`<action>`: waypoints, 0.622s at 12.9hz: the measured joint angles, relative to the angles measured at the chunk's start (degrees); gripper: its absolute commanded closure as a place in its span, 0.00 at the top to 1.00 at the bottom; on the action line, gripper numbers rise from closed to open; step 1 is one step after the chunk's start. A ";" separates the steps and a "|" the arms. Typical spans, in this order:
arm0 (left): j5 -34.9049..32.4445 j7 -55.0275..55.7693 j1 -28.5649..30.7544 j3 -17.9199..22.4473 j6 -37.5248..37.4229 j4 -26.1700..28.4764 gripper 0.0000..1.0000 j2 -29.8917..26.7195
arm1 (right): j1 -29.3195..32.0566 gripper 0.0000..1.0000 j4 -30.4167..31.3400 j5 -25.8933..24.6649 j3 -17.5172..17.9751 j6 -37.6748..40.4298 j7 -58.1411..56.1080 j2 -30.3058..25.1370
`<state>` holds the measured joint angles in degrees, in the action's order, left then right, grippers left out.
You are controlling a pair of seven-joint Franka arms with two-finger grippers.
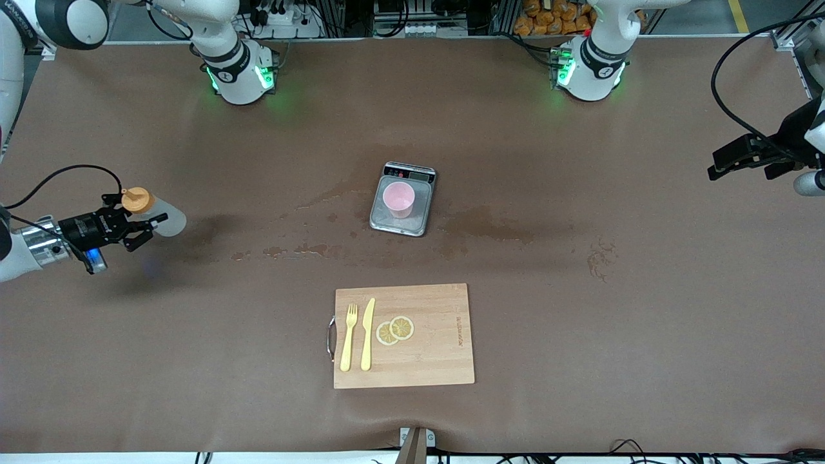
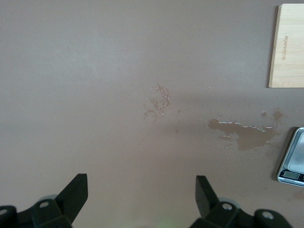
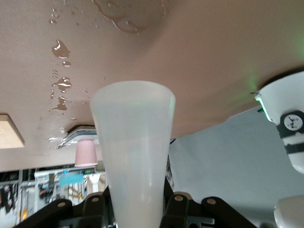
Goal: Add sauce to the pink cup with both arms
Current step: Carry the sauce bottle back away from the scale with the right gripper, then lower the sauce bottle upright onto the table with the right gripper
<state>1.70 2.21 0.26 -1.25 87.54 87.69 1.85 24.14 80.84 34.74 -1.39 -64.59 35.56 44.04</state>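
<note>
The sauce bottle [image 1: 155, 214] [image 3: 135, 152] hangs tilted above the brown table and would drop if I opened now, so my right gripper should lower the bottle about 10 cm first, then let go of it.
The sauce bottle [image 1: 155, 214], translucent white with an orange cap, lies tilted in my right gripper [image 1: 138, 229], which is shut on it above the table at the right arm's end. In the right wrist view the bottle [image 3: 135, 152] fills the middle between the fingers of the right gripper [image 3: 137, 209]. The pink cup [image 1: 398, 198] stands upright on the grey scale [image 1: 419, 222] at the table's middle, and it also shows small in the right wrist view [image 3: 86, 153]. My left gripper [image 1: 717, 169] waits open and empty above the left arm's end [image 2: 141, 190].
A wooden cutting board [image 1: 438, 361] with a yellow fork [image 1: 349, 336], a yellow knife [image 1: 367, 334] and two lemon slices [image 1: 395, 330] lies nearer the front camera than the scale. Wet spill patches [image 1: 303, 248] spread beside the scale.
</note>
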 measured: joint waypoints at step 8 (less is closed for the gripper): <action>-1.43 0.00 0.01 0.04 -0.08 -0.04 1.00 -0.03 | 5.85 0.37 0.01 5.48 0.34 -1.41 -9.07 11.69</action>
<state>0.27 2.21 0.28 -1.21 87.46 87.65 1.83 29.98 80.85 40.22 -1.05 -66.00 26.48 55.73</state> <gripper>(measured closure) 0.000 0.648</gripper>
